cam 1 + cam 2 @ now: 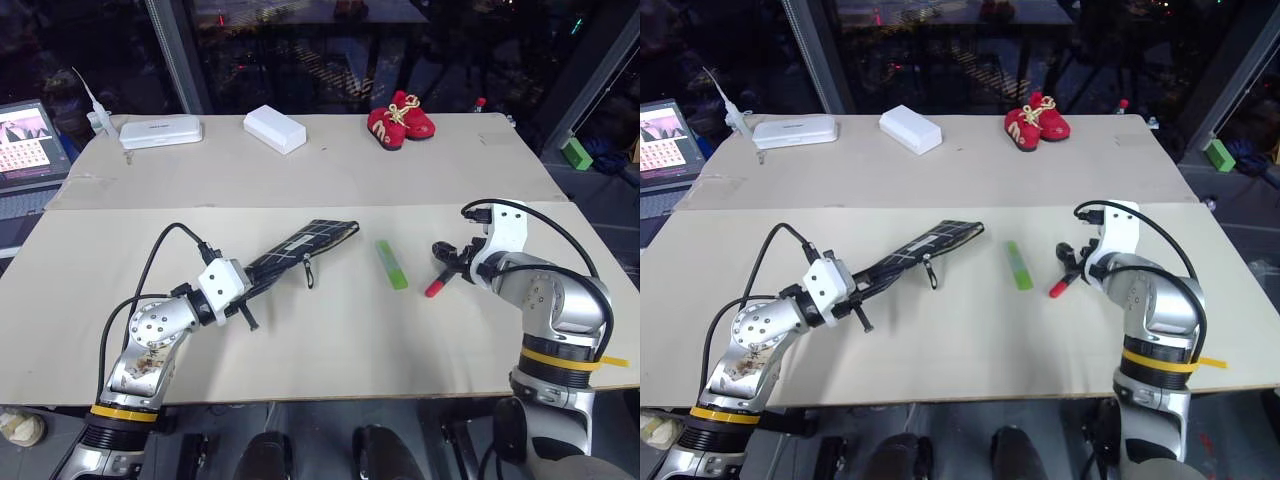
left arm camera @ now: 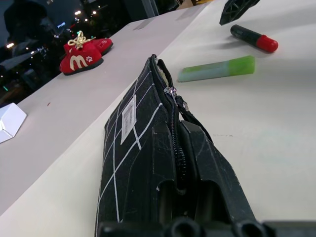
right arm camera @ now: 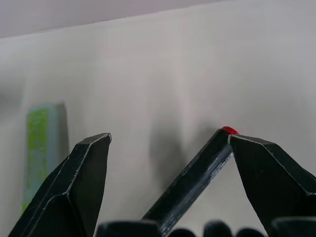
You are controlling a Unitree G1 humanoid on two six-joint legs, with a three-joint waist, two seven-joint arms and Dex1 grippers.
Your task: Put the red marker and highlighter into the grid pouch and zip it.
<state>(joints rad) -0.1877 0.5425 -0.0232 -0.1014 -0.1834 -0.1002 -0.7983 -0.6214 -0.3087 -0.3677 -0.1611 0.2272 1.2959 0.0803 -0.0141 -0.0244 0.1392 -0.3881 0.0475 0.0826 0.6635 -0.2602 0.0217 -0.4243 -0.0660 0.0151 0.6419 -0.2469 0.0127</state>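
The black body (image 3: 195,185) of the red marker is still below my fingers, so they would miss it if I closed now. My right gripper should go lower first, then close on the marker's body.
The grid pouch (image 1: 300,248), black with thin white lines, is held slanted above the table, its zipper cord hanging beside it. My left gripper (image 1: 252,273) is shut on the pouch's near end; the left wrist view shows the zipper (image 2: 173,106) running along its top edge. The light-green highlighter (image 1: 391,264) lies flat to the right of the pouch. Further right lies the red marker (image 1: 439,283), red cap toward me. My right gripper (image 3: 168,138) is open and tilted down over the marker. The black barrel (image 3: 195,185) runs between the fingers, close against one of them.
Red baby shoes (image 1: 401,119) and two white boxes (image 1: 274,128) (image 1: 160,131) sit along the far edge of the table. A laptop (image 1: 30,145) stands at the far left. A small green block (image 1: 576,152) lies beyond the table's right end.
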